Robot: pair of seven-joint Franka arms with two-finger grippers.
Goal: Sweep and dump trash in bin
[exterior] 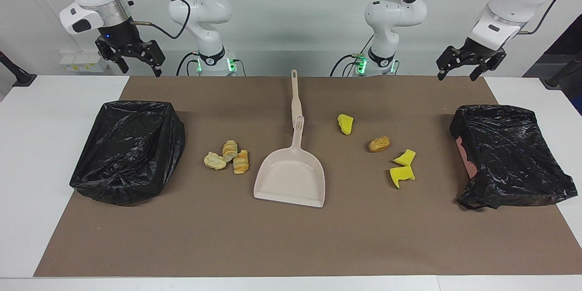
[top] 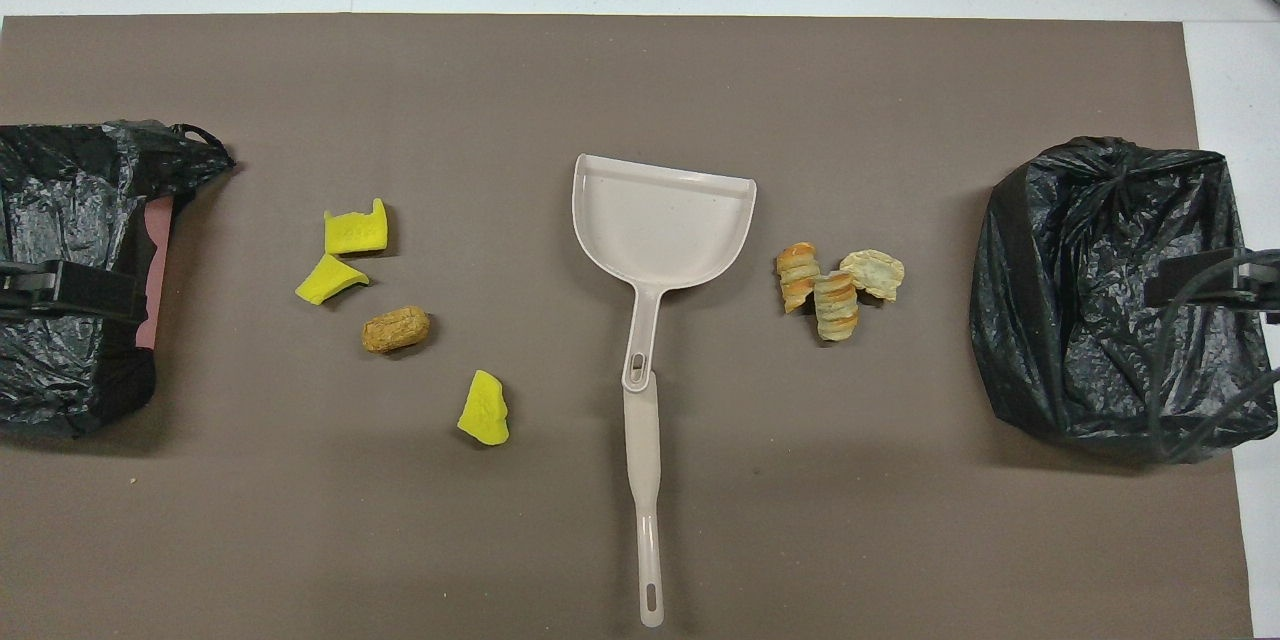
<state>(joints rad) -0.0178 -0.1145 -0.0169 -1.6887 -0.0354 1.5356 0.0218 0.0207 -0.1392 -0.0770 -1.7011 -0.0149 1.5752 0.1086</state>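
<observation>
The right gripper grabs the beige dustpan by its narrow handle (top: 642,338) next, since the dustpan's broad scoop spreads too wide for the gripper's fingers.
Three yellow wedges (exterior: 345,123) (exterior: 404,158) (exterior: 401,176) and a brown roll (exterior: 379,144) lie on the brown mat toward the left arm's end. Three striped croissants (exterior: 230,151) lie in a cluster toward the right arm's end, beside the beige dustpan (exterior: 291,177). The dustpan also shows in the overhead view (top: 660,220), with the croissants (top: 835,285) and the roll (top: 396,330). A beige brush handle (exterior: 296,95) lies in line with the dustpan's handle; its bristles are hidden. My right gripper (exterior: 140,68) and left gripper (exterior: 458,74) hang open and empty, high above the two black-bagged bins.
Two bins lined with black bags stand on the mat, one (exterior: 136,105) at the right arm's end and one (exterior: 495,110) at the left arm's end. White table (exterior: 36,145) borders the mat.
</observation>
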